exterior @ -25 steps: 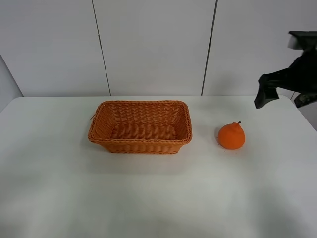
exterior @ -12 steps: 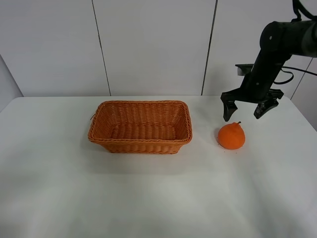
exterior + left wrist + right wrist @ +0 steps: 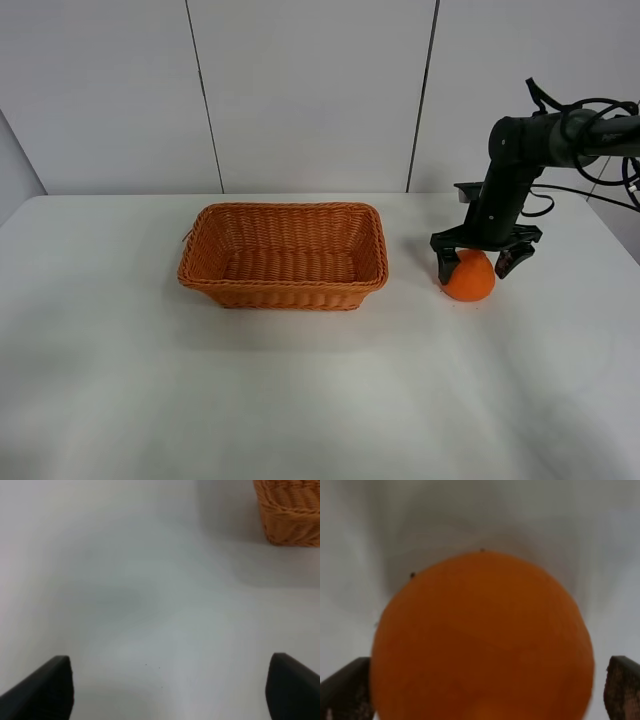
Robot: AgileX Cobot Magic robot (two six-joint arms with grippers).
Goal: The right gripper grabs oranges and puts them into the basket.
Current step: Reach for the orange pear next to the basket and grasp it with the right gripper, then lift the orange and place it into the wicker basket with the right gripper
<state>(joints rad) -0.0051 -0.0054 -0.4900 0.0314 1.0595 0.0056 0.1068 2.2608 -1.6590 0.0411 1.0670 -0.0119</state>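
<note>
My right gripper takes hold of the orange (image 3: 468,279) by its round sides next, to put it into the wicker basket (image 3: 283,256).
The orange (image 3: 468,279) sits on the white table, right of the wicker basket (image 3: 283,256). My right gripper (image 3: 480,261) has come down over the orange from above, open, with one finger on each side of it. In the right wrist view the orange (image 3: 482,640) fills the space between the two fingertips (image 3: 345,687), which stand apart from its sides. My left gripper (image 3: 167,687) is open and empty over bare table, with a corner of the basket (image 3: 290,510) visible beyond it. The left arm is out of the exterior high view.
The white table (image 3: 300,380) ends at a grey panelled wall behind. The right arm's cables (image 3: 590,110) hang at the far right.
My right arm has swung in from the right edge and dropped from above the orange, so its open fingers now straddle the fruit. Basket and orange have not moved.
</note>
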